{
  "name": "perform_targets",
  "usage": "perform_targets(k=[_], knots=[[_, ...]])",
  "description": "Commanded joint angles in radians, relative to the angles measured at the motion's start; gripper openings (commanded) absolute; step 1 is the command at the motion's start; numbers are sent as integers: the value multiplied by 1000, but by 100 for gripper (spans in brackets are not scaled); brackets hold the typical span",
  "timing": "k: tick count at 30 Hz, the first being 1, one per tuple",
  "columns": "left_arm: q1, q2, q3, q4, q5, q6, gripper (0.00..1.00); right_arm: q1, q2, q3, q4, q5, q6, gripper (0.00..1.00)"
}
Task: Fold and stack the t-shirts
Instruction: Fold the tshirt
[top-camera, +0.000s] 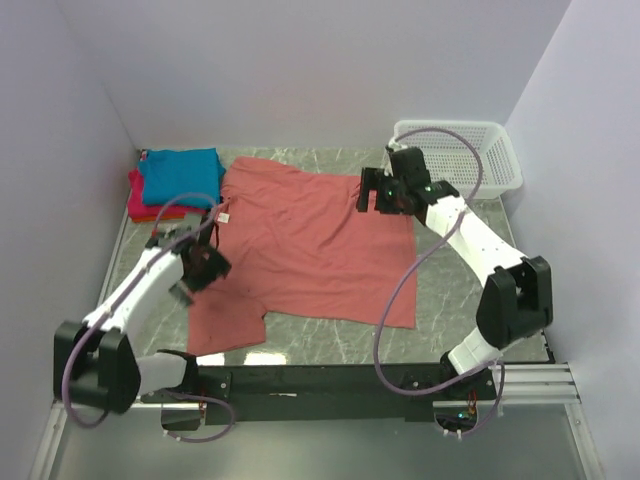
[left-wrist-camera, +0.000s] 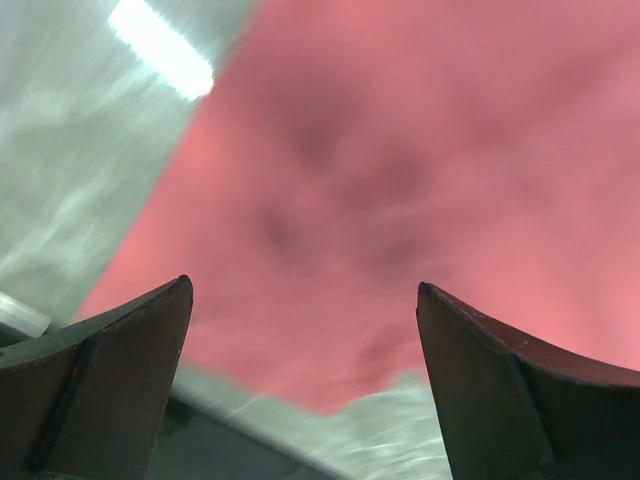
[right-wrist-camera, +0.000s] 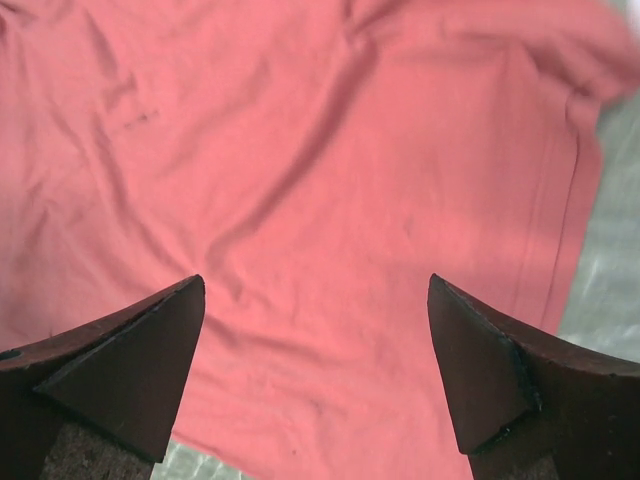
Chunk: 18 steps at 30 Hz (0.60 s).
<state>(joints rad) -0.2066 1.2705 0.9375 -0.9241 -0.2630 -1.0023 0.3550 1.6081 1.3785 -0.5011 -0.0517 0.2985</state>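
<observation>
The salmon-red t-shirt's near sleeve will be grabbed by its outer end next with my left gripper, to fold that side over the t-shirt.
The salmon-red t-shirt lies spread flat on the grey marble table, one sleeve reaching toward the near left. My left gripper is open above that sleeve; in the left wrist view the red cloth fills the space beyond its fingers, blurred. My right gripper is open over the shirt's far right edge; in the right wrist view the shirt lies under its spread fingers. The teal-blue t-shirt lies folded on the magenta-pink one at the far left.
A white plastic mesh basket stands at the far right corner. White walls close the table at the left, back and right. A black rail runs along the near edge by the arm bases.
</observation>
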Motion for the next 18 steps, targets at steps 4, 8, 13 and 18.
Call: perform_targets(k=[4,8,13,18], knots=[[-2,-272,-284,-120,160,-179,99,-7,-160,-185,139,32,123,98],[-7,-345,-399,-107,280,-234,98,-7,-169,-216,131,38,134,98],[-28,-303,-401,-119,271,-282,79,-8,-169,-245,118,50,126,98],[-51,-241,-375,-116,237,-305,61,-11,-171,-265,105,50,131,98]])
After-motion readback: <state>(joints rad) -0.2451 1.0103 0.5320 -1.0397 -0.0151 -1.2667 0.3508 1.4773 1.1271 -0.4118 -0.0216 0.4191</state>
